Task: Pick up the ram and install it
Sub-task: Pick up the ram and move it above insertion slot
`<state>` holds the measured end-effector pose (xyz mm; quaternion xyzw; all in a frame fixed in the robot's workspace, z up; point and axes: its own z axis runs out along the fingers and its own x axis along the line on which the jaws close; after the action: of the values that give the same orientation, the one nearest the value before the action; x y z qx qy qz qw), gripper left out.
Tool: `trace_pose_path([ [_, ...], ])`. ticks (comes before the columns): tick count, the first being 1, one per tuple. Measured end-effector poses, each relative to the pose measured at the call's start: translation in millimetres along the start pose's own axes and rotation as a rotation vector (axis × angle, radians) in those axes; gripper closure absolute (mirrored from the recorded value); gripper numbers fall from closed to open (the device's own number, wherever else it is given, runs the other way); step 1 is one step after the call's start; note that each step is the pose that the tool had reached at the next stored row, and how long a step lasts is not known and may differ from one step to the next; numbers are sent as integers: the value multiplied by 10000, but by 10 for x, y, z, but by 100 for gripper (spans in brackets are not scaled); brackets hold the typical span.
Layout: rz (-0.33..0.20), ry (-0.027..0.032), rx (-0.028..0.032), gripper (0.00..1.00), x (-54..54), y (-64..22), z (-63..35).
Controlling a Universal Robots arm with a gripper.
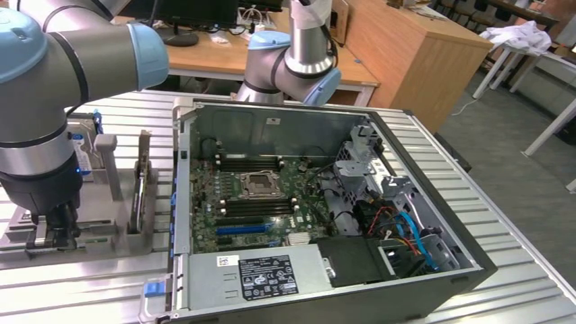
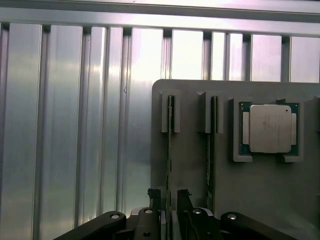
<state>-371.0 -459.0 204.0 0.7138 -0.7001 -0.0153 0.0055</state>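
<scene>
The holder's grey clips wrap the ram's ends, so my gripper will next pick up the ram by its bare middle part (image 1: 61,246) to install it.
The ram (image 2: 170,150) is a thin green stick standing on edge in a slot of a grey holder (image 2: 190,100). A second stick like it (image 2: 213,150) stands in the neighbouring slot. My gripper (image 2: 170,197) is down over the first stick, with one dark fingertip (image 2: 154,196) on each side of it and small gaps showing, so it is open and grips nothing. In the exterior view my gripper (image 1: 51,236) hangs low over the holder (image 1: 99,233) at that view's left, beside the open computer case (image 1: 185,202). Black memory slots (image 1: 252,164) lie on the motherboard by the processor socket (image 1: 258,182).
A square silver processor chip (image 2: 270,128) sits in a recess of the holder beyond the sticks. A second arm (image 1: 297,54) stands behind the case. A blue connector slot (image 1: 241,229), cables (image 1: 405,229) and a power supply (image 1: 261,273) are inside the case. The ribbed metal table (image 2: 75,125) surrounds the holder.
</scene>
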Motion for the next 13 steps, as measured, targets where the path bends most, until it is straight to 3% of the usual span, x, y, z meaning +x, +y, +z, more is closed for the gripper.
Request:
trace_pose_path([
  [6,0,0,0,75,0,0,0],
  [7,0,0,0,81,0,0,0],
  [13,0,1,-1,81,1,-23,-1],
])
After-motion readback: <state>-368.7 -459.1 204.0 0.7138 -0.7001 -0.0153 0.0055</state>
